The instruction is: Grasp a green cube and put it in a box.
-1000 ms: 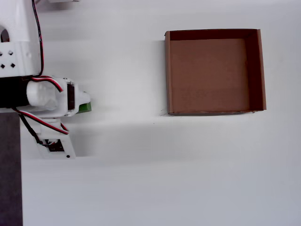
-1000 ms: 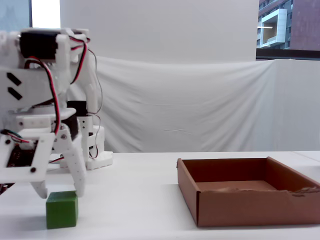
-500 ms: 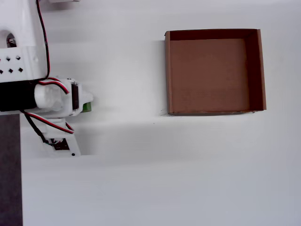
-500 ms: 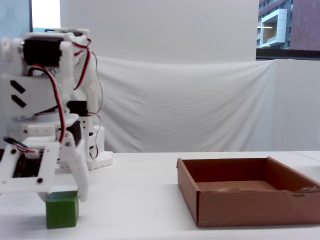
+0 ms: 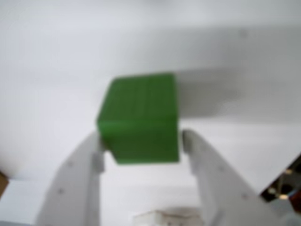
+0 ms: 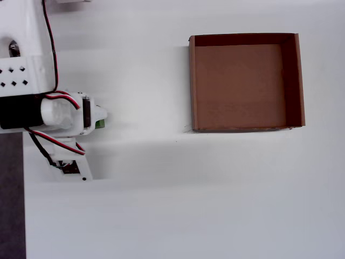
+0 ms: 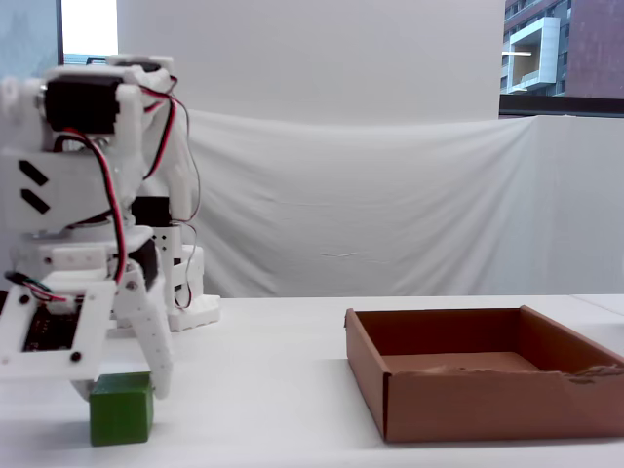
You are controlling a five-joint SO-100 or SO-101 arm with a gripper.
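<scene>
The green cube needs to go in the box (image 6: pixel 192 81), so my gripper will pick it up next by two opposite sides of the cube.
The green cube (image 5: pixel 141 117) stands on the white table between my two white fingers. In the wrist view my gripper (image 5: pixel 142 140) is open around it: the left fingertip (image 5: pixel 98 143) touches the cube's lower left corner, and the right fingertip (image 5: pixel 188 139) stands a hair off its right side. In the fixed view the cube (image 7: pixel 122 409) rests on the table under the gripper (image 7: pixel 122 388). In the overhead view only a green sliver of the cube (image 6: pixel 100 124) shows under the gripper (image 6: pixel 100 120). The brown cardboard box (image 6: pixel 192 81) lies empty far to the right.
The arm's white links and red and black cables (image 6: pixel 21 81) fill the overhead view's upper left. A dark strip (image 6: pixel 11 205) marks the table's left edge. The box's near wall (image 7: pixel 487 400) stands low at the right of the fixed view. A white cloth backdrop hangs behind.
</scene>
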